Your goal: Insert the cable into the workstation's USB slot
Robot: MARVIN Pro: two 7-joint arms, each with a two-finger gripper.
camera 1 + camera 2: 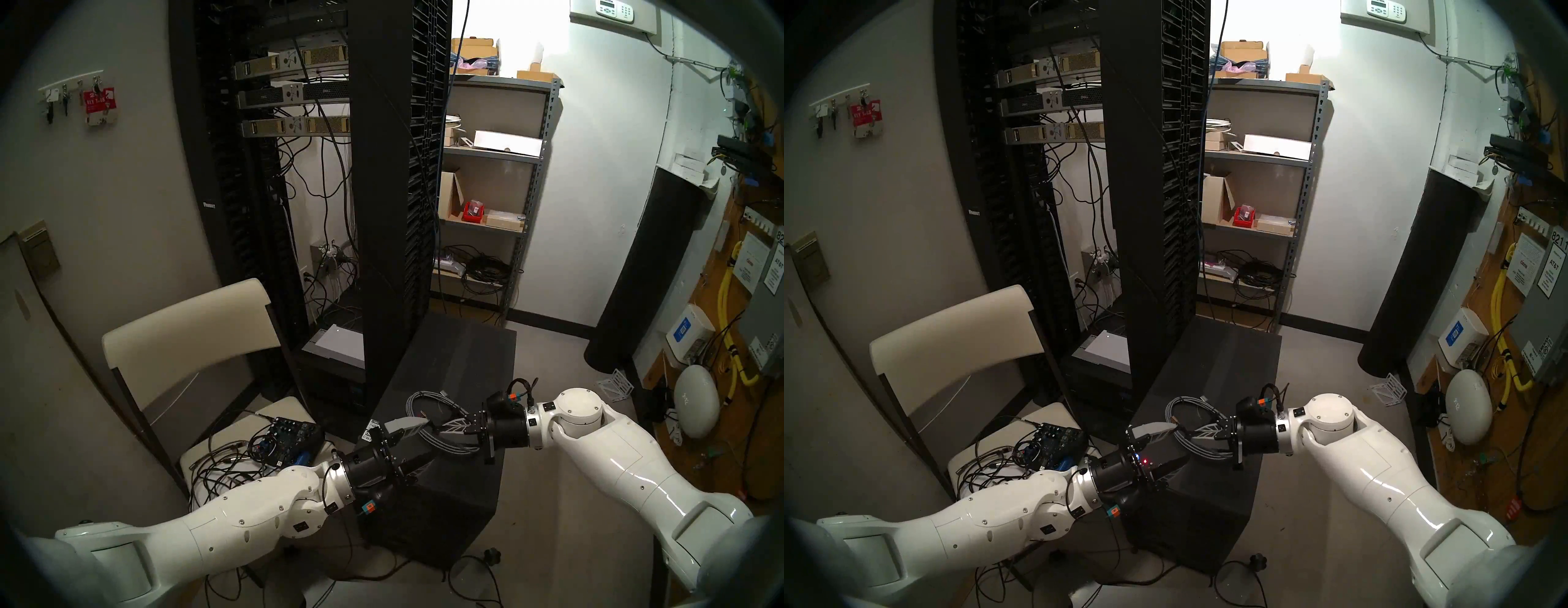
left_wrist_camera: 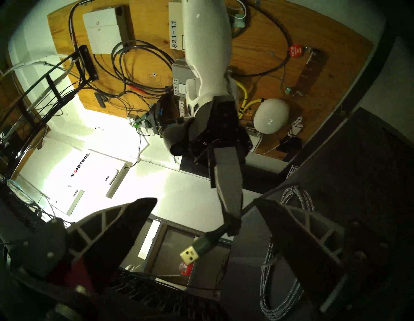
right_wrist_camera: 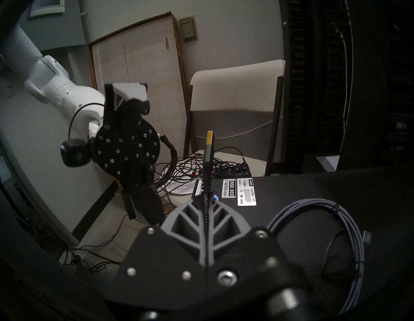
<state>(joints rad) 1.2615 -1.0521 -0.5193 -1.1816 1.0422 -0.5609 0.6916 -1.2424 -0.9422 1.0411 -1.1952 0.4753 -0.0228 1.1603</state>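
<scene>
My left gripper will grab the cord next by its dark plug housing (image 2: 206,244) that sticks out, because my right gripper's fingers cover the cord just behind the plug.
The workstation (image 1: 462,361) is a black box in the middle of the floor, with white stickers (image 3: 246,191) on its matte top. The grey braided cable (image 1: 424,401) lies coiled on that top. My right gripper (image 1: 437,424) is shut on the cord just behind the plug. The metal USB plug (image 2: 190,254) sticks out past its fingertips, also seen as the plug (image 3: 209,137) pointing away in the right wrist view. My left gripper (image 2: 206,200) is open, one finger on each side of the plug and not touching it. The USB slot is not visible.
The tall black server rack (image 1: 382,212) stands just behind the workstation. A white chair (image 1: 191,339) on the left carries an audio box with tangled black wires (image 1: 292,441). A metal shelf (image 1: 488,191) is at the back, and a black cylinder (image 1: 645,276) on the right.
</scene>
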